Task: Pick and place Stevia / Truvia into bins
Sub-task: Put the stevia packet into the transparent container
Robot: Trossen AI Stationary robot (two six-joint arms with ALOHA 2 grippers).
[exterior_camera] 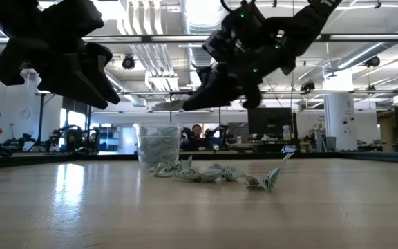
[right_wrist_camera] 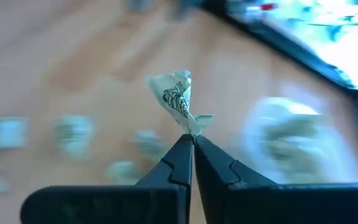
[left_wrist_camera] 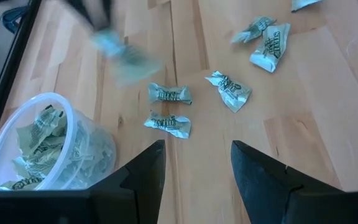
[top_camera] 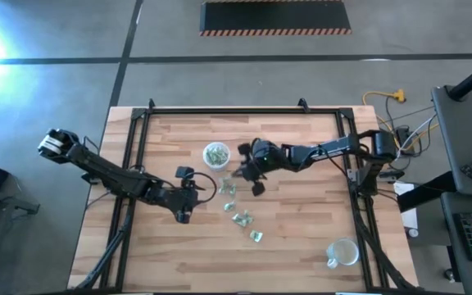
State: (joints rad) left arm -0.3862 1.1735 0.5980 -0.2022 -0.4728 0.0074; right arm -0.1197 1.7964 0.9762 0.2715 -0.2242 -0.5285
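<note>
The crumpled sachet hangs beside the cup's opening (top_camera: pixel 216 154) (right_wrist_camera: pixel 303 142), so it is too early to open. My right gripper first moves the crumpled sachet over the cup's opening.
Several pale green and white Stevia sachets (top_camera: pixel 241 219) lie loose on the wooden table; they also show in the left wrist view (left_wrist_camera: pixel 169 94) and the low view (exterior_camera: pixel 220 173). A translucent bin cup (top_camera: pixel 216 153) holds several sachets (left_wrist_camera: pixel 39 140). My right gripper (top_camera: pixel 247 174) hovers above the table between the cup and the loose sachets, shut on one crumpled sachet (right_wrist_camera: pixel 178 96). My left gripper (left_wrist_camera: pixel 197 155) is open and empty above the table, near the cup and the loose sachets (top_camera: pixel 193 193). My right gripper pinches the sachet by one thin crimped end (right_wrist_camera: pixel 196 127), only at the free ends of its two fingers. The rest of the sachet sticks out beyond the fingertips, crumpled and lifted clear of the table.
A second, empty cup (top_camera: pixel 342 252) stands near the table's front right corner. A black frame rail (top_camera: pixel 244 111) runs round the table's edges. Bare wood lies at the front left and right of the sachets.
</note>
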